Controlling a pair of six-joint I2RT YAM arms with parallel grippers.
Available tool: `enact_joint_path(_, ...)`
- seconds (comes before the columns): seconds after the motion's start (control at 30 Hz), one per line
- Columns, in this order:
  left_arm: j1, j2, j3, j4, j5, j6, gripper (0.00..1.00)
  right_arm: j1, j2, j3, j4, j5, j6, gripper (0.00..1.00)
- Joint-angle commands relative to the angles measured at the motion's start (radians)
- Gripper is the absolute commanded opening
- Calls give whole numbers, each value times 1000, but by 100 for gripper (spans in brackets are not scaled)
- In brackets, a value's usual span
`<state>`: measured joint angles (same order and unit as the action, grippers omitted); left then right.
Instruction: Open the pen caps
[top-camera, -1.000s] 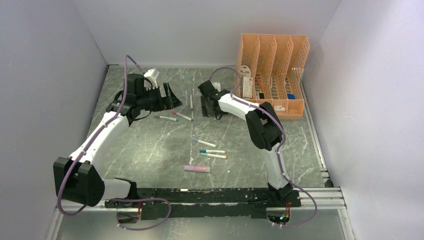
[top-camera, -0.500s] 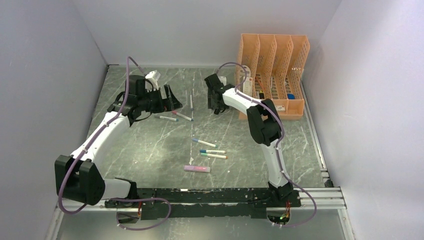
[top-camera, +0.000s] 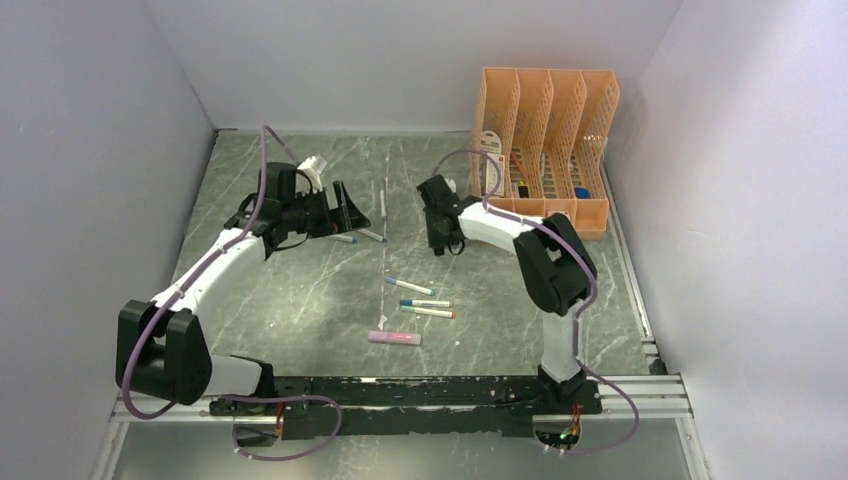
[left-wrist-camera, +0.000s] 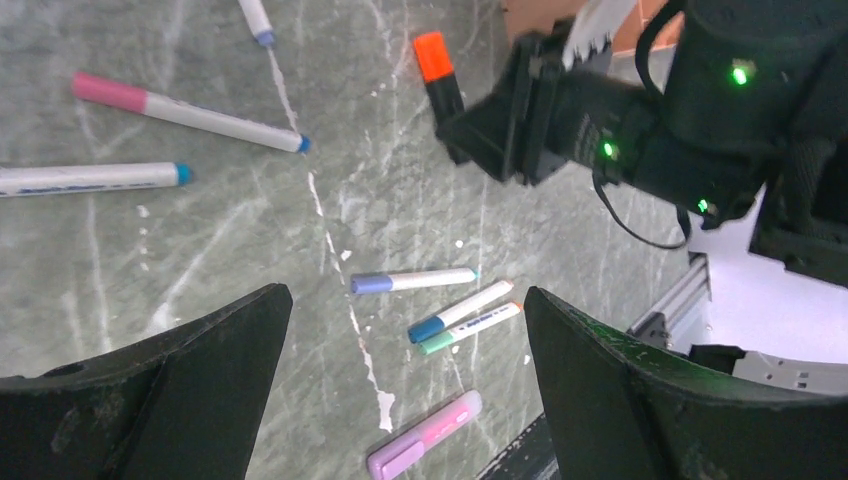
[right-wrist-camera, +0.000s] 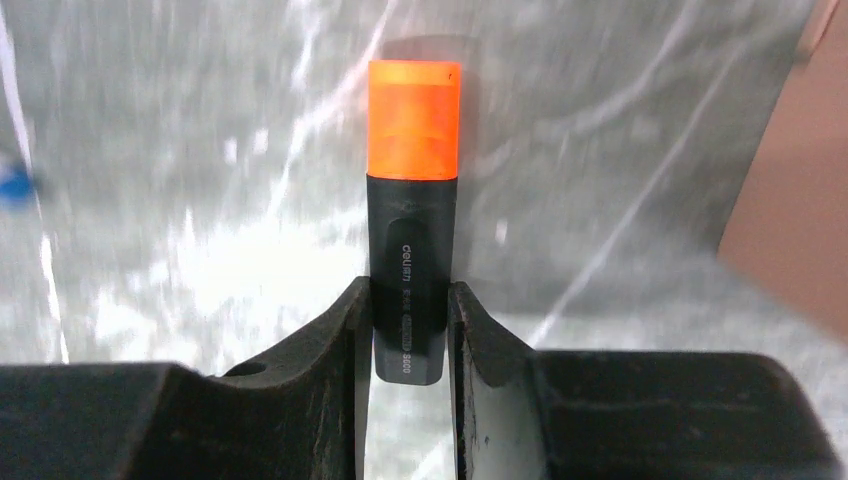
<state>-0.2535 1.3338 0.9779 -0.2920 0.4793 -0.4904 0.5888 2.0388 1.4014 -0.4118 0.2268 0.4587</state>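
Note:
Next, my left gripper needs to grab the pen's orange cap (left-wrist-camera: 434, 57) to pull it open, leaving the pen's black body to my right gripper.
A stubby black pen (right-wrist-camera: 413, 250) with an orange cap (right-wrist-camera: 414, 118) sits between the fingers of my right gripper (right-wrist-camera: 411, 288), which is shut on its barrel; the cap sticks out beyond the fingertips. The left wrist view shows that orange cap (left-wrist-camera: 433, 55) pointing out of the right gripper (left-wrist-camera: 505, 125). My left gripper (left-wrist-camera: 403, 293) is open above the table and holds nothing. Below it lie a lilac-capped pen (left-wrist-camera: 412, 281), a blue-capped pen (left-wrist-camera: 460, 311), a green-capped pen (left-wrist-camera: 470, 328) and a pink highlighter (left-wrist-camera: 425, 448). In the top view the right gripper (top-camera: 440, 232) is mid-table and the left gripper (top-camera: 345, 210) is to its left.
A peach mesh organiser (top-camera: 545, 140) stands at the back right, close behind the right arm. A pink-ended pen (left-wrist-camera: 185, 112) and a teal-tipped pen (left-wrist-camera: 90, 178) lie near the left gripper, and a thin pen (top-camera: 383, 200) lies between the arms. Walls enclose the table.
My right gripper has closed on the black pen and moved nearer and a little right. The left gripper stayed open and shifted slightly right.

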Motion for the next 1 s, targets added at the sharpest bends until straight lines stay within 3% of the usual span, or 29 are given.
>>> enact_joint_path(0.0,-11,7,-70,163,117,-89,99,21,-188,-169,25,-114,-57,14)
enact_joint_path(0.17,-33,14,-172,376,204,-229,99,19,-391,-320,101,-270,-74,13)
enact_joint_path(0.37,-93,49,-220,499,208,-316,99,19,-542,-423,141,-365,-70,12)
enact_joint_path(0.63,-125,127,-279,717,228,-516,99,29,-598,-445,164,-448,-49,12)
enact_joint_path(0.97,-185,213,-242,735,181,-531,98,108,-594,-408,155,-453,-39,11)
